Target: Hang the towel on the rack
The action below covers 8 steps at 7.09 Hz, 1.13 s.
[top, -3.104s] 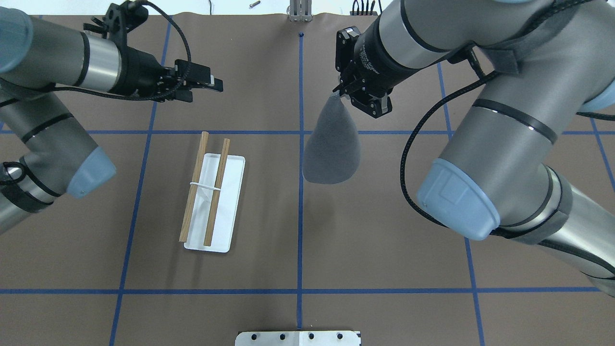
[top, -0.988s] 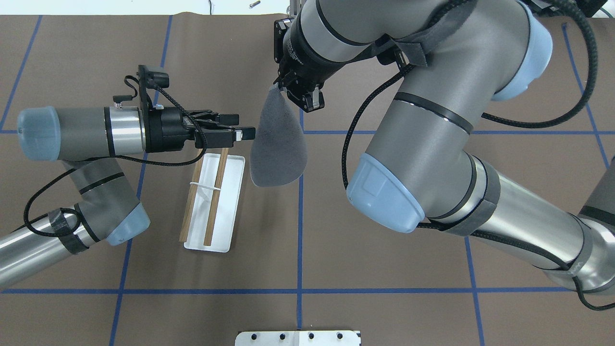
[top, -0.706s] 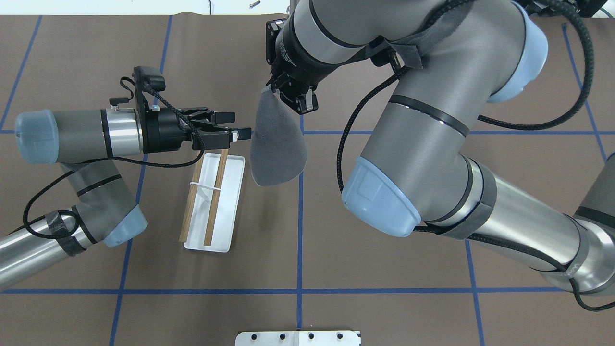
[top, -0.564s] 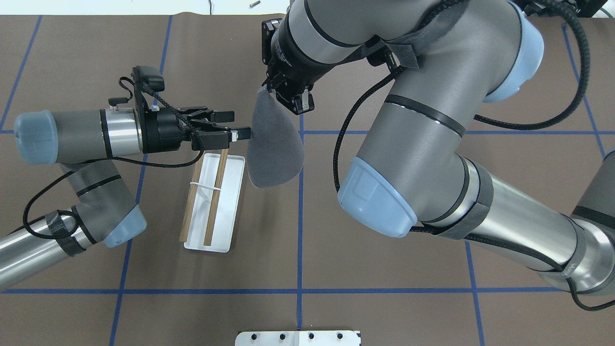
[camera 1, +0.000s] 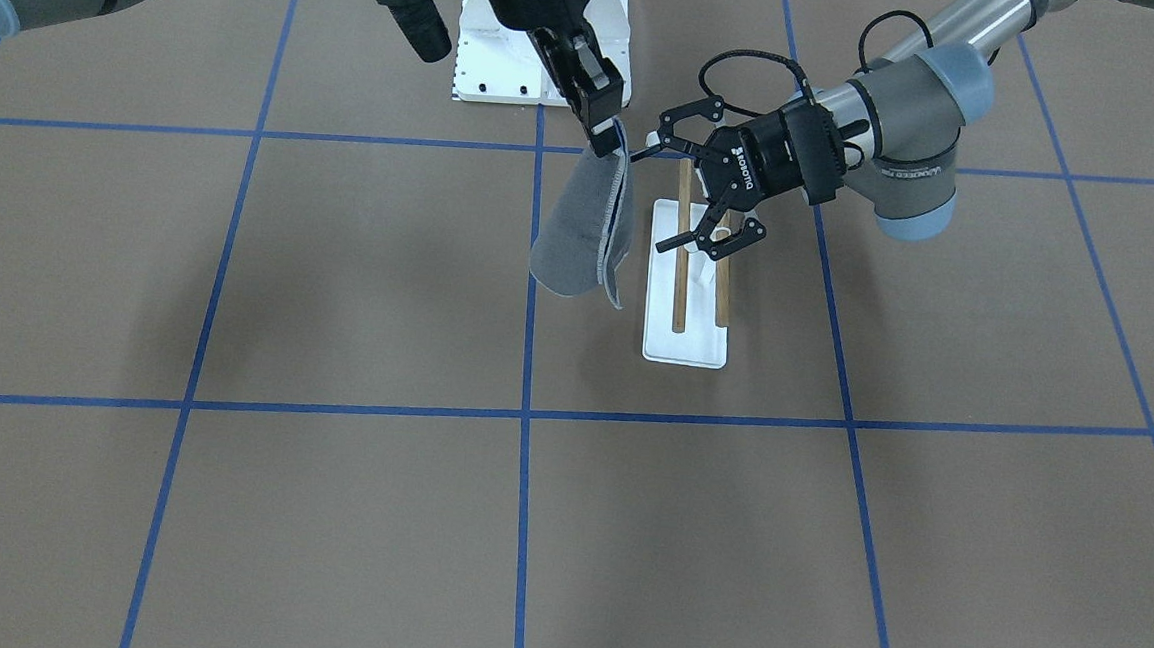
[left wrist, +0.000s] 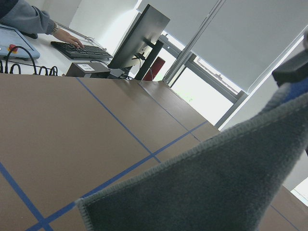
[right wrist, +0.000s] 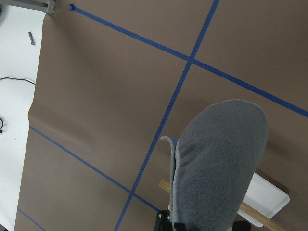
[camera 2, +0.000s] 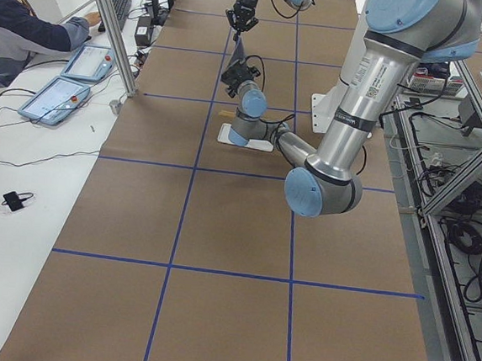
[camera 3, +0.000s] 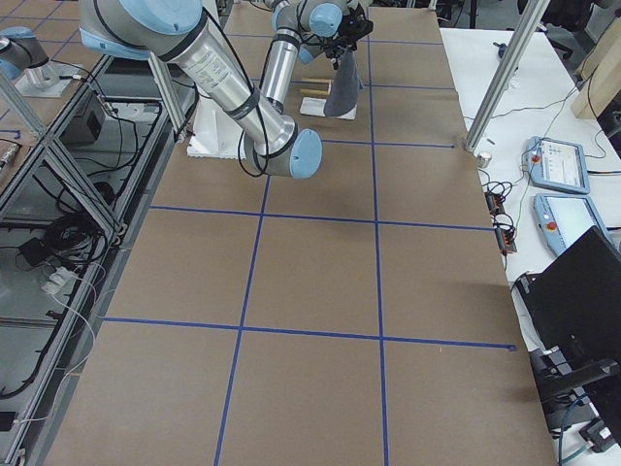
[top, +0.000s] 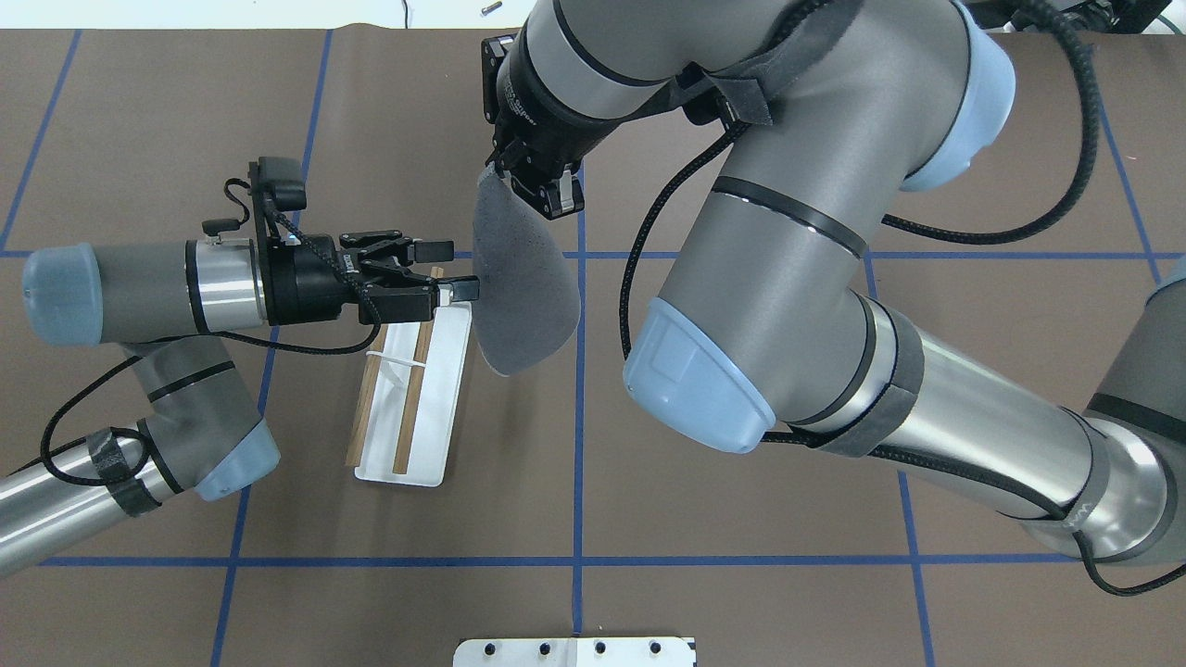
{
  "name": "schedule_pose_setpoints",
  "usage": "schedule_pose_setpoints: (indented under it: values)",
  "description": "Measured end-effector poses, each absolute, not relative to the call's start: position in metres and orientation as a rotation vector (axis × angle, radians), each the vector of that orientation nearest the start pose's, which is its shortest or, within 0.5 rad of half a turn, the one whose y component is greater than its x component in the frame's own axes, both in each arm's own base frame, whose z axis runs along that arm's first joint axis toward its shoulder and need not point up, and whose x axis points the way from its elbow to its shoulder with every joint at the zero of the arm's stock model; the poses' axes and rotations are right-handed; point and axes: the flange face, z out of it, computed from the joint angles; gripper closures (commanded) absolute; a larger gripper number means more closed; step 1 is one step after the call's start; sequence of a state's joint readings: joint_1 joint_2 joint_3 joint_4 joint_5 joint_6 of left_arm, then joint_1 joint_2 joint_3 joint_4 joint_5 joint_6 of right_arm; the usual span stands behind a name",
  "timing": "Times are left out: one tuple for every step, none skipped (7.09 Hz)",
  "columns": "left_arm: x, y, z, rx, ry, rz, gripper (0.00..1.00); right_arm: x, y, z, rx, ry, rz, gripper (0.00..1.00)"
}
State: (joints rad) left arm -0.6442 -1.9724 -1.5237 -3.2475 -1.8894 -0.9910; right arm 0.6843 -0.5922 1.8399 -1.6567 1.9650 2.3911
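Observation:
The robot should next use its left gripper to grab the towel by its stitched side edge, so that the towel can be spread over the wooden bars.
The grey towel hangs folded from my right gripper, which is shut on its top corner. It also shows in the front view, where the right gripper holds it above the table beside the rack. The rack is a white tray base with two wooden bars. My left gripper is open, held level above the rack's far end with its fingertips at the towel's near edge. The left wrist view shows the towel's stitched edge close up.
Brown table cover with blue tape grid lines. A white mounting plate sits at the near edge. An operator sits at a side desk with tablets. My right arm's large elbow hangs over the table's middle.
My right gripper has carried the hanging towel leftwards towards the rack. My left gripper has shifted slightly nearer over the rack, still open, and the towel's edge has reached its fingertips.

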Motion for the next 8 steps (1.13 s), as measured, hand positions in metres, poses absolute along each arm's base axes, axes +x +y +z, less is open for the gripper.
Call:
schedule_pose_setpoints:
  values:
    - [0.398,-0.423,0.289,0.989,1.766,0.286,0.04,-0.406,-0.454,-0.028,-0.452,-1.185,1.087,1.00]
    - [0.402,-0.420,0.289,0.984,1.772,0.290,0.04,-0.406,-0.453,-0.030,-0.455,-1.187,1.087,1.00]
    - [0.406,-0.417,0.289,0.978,1.777,0.295,0.04,-0.406,-0.452,-0.031,-0.458,-1.189,1.085,1.00]
    - [0.409,-0.416,0.288,0.973,1.779,0.297,0.05,-0.408,-0.449,-0.033,-0.461,-1.193,1.080,1.00]
    - [0.412,-0.414,0.287,0.967,1.780,0.299,0.24,-0.410,-0.447,-0.035,-0.465,-1.199,1.075,1.00]
    - [0.414,-0.413,0.286,0.964,1.782,0.301,0.67,-0.410,-0.446,-0.037,-0.467,-1.203,1.071,1.00]
    - [0.415,-0.413,0.287,0.961,1.781,0.302,0.76,-0.411,-0.445,-0.039,-0.468,-1.206,1.070,1.00]
    - [0.416,-0.413,0.291,0.957,1.774,0.303,0.75,-0.410,-0.445,-0.040,-0.469,-1.208,1.068,1.00]
